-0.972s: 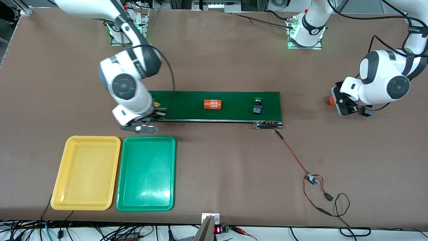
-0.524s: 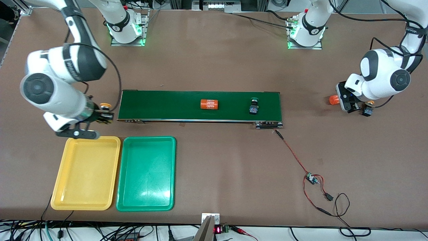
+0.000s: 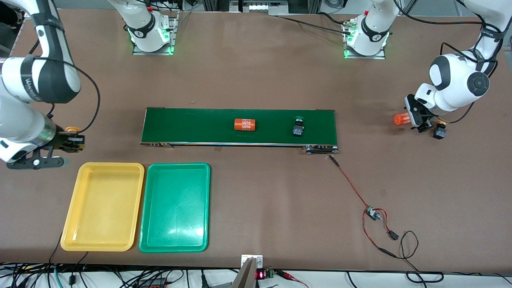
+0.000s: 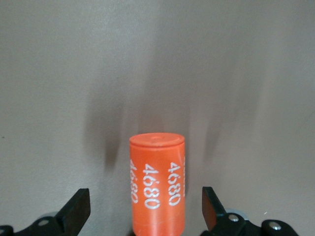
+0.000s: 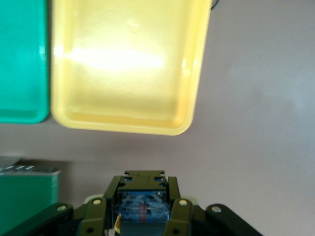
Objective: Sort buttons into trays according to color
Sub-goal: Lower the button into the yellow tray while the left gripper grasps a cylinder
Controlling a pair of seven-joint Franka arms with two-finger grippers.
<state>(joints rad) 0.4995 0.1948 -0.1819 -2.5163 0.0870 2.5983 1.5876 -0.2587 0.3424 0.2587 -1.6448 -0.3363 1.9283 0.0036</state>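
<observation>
The left gripper will next grab the orange "4680" cylinder by its printed body [image 3: 401, 119], to set it on the conveyor belt [image 3: 192, 126].
My right gripper [image 3: 72, 143] is shut on a yellow-orange button [image 3: 72, 129]; the right wrist view shows the button's black body [image 5: 143, 201] clamped in that gripper [image 5: 142, 192]. It hangs over bare table off a corner of the yellow tray [image 3: 100, 208]; the green tray [image 3: 176, 212] lies beside that one. Both trays are empty. A green button [image 3: 298, 127] rides on the conveyor belt [image 3: 192, 126]. Another yellow-orange button [image 3: 440, 131] lies on the table at the left arm's end. My left gripper [image 3: 418, 117] is open astride an orange "4680" cylinder [image 4: 157, 187].
A second orange "4680" cylinder [image 3: 245, 124] lies on the belt. Red wires with a small circuit board [image 3: 373, 214] run from the belt's end toward the table's front edge. In the right wrist view, the yellow tray [image 5: 128, 64] and green tray [image 5: 22, 59] lie ahead.
My right arm has swung from the belt's end out toward the right arm's end of the table, carrying the yellow-orange button. The cylinder and green button on the belt have drifted the same way.
</observation>
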